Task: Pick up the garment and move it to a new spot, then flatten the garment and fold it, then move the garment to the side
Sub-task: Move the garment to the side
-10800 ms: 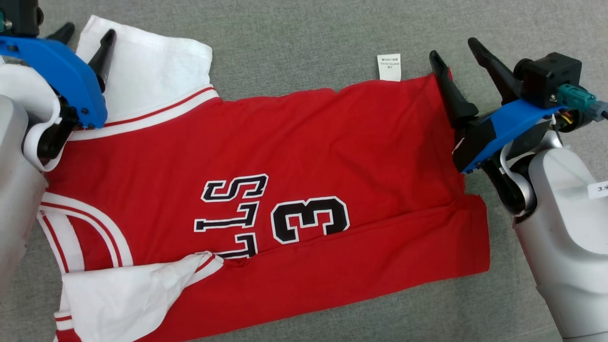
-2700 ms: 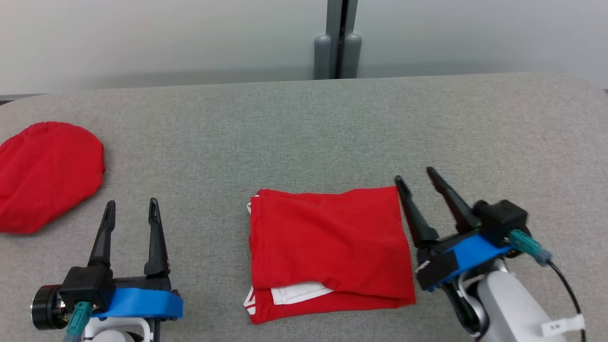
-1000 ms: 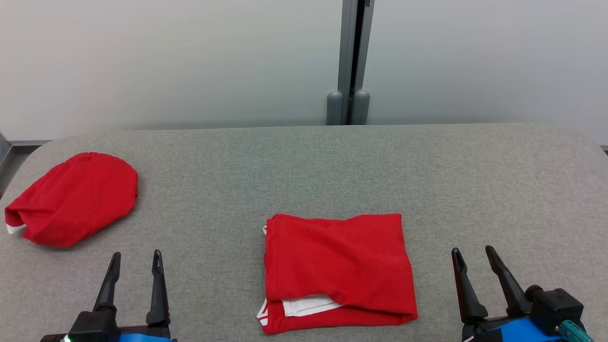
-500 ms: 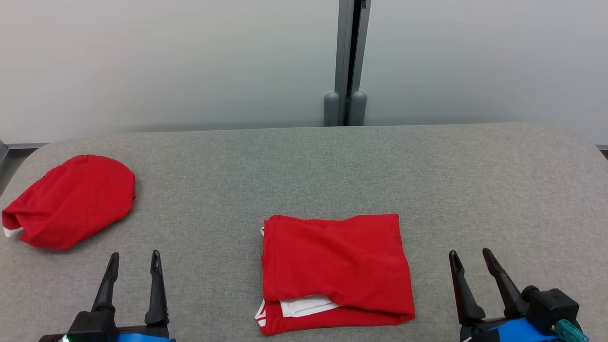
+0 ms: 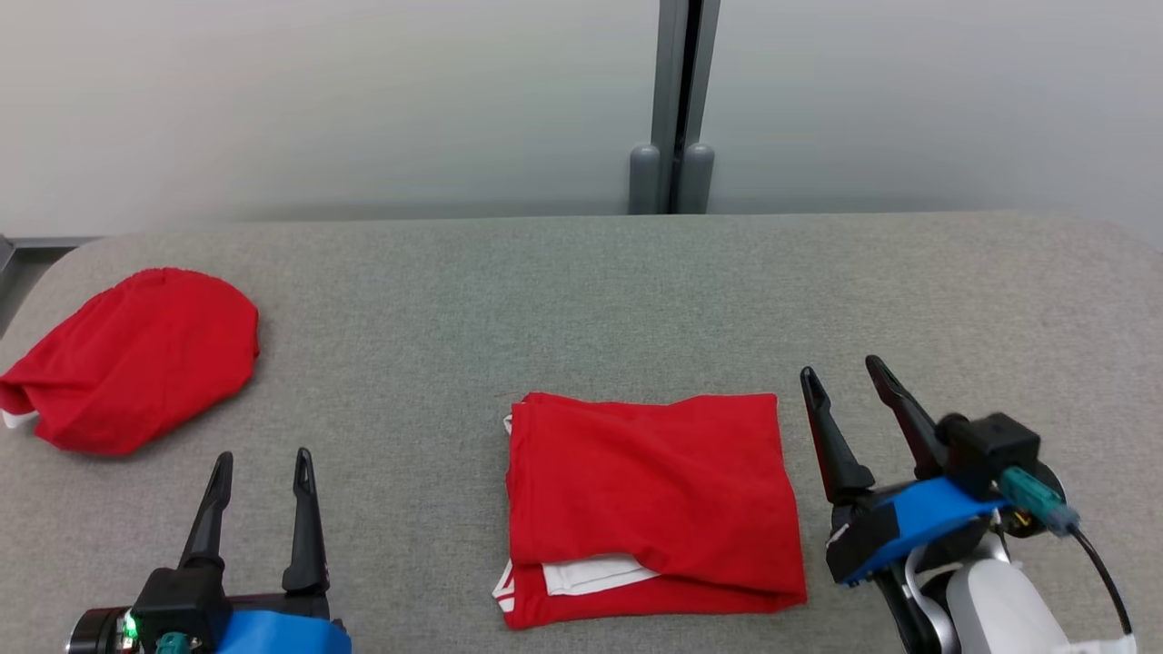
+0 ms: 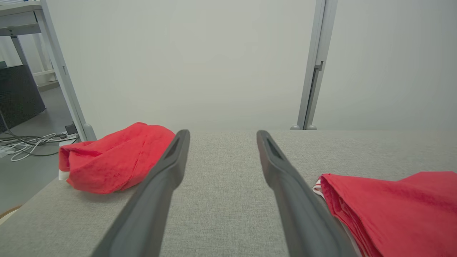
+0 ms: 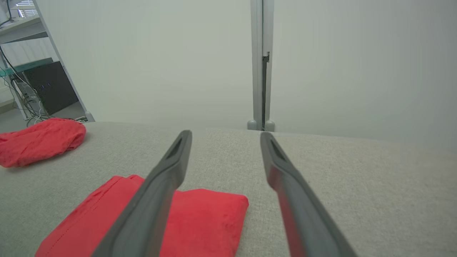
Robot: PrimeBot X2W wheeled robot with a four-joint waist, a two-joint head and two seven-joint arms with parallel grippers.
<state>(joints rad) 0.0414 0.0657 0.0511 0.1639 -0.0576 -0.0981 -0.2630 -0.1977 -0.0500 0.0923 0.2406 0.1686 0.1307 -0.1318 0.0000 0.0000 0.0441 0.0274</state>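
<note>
The red garment is folded and needs to move to the side next. I should grab the garment with my right gripper by its folded side edge point(image 5: 781, 485) point(image 7: 240, 218) for that.
The red garment point(image 5: 650, 504) lies folded into a rough square on the grey table, a white layer peeking out at its front edge. It also shows at the right in the left wrist view as a folded red garment point(image 6: 392, 207) and low left in the right wrist view point(image 7: 200, 217). My right gripper point(image 5: 840, 372) stands open just right of the garment's far right corner, apart from it. Near the table's front left, my left gripper point(image 5: 263, 459) is open and holds nothing.
A second red cloth bundle point(image 5: 127, 359) lies at the table's far left, near the edge. The grey table point(image 5: 581, 300) ends at a pale wall with a grey post point(image 5: 672, 100). Cables and a dark cabinet point(image 7: 50, 87) stand on the floor beyond the left.
My right gripper has risen forward from the bottom right corner to beside the garment's right edge. The camera has shifted a little. The garment and left gripper hold their places.
</note>
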